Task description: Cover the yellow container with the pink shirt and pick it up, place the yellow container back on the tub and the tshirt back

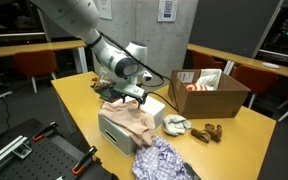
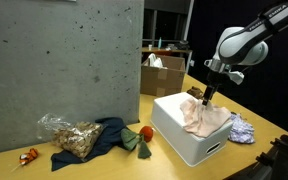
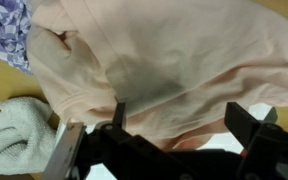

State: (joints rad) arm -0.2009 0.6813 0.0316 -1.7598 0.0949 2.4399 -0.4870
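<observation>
I need to grab the pink shirt (image 1: 129, 122) on the tub's top next, so that I can pick up the covered yellow container with my gripper.
The pink shirt (image 1: 129, 122) lies draped over the top of a white tub (image 1: 109, 132) on the wooden table; both show in both exterior views, the shirt (image 2: 204, 118) and the tub (image 2: 179, 138). The shirt fills most of the wrist view (image 3: 164, 50). My gripper (image 1: 134, 96) (image 2: 206, 98) hangs just above the shirt, its fingers open (image 3: 182, 110) and empty, with shirt fabric between and below them. The yellow container is hidden.
An open cardboard box (image 1: 209, 92) (image 2: 162, 75) stands behind the tub. A purple patterned cloth (image 1: 164, 160) (image 2: 242, 128) and a white towel (image 1: 176, 125) (image 3: 14, 125) lie beside the tub. A plastic bag (image 2: 72, 135) and dark blue cloth (image 2: 106, 135) lie by the concrete wall.
</observation>
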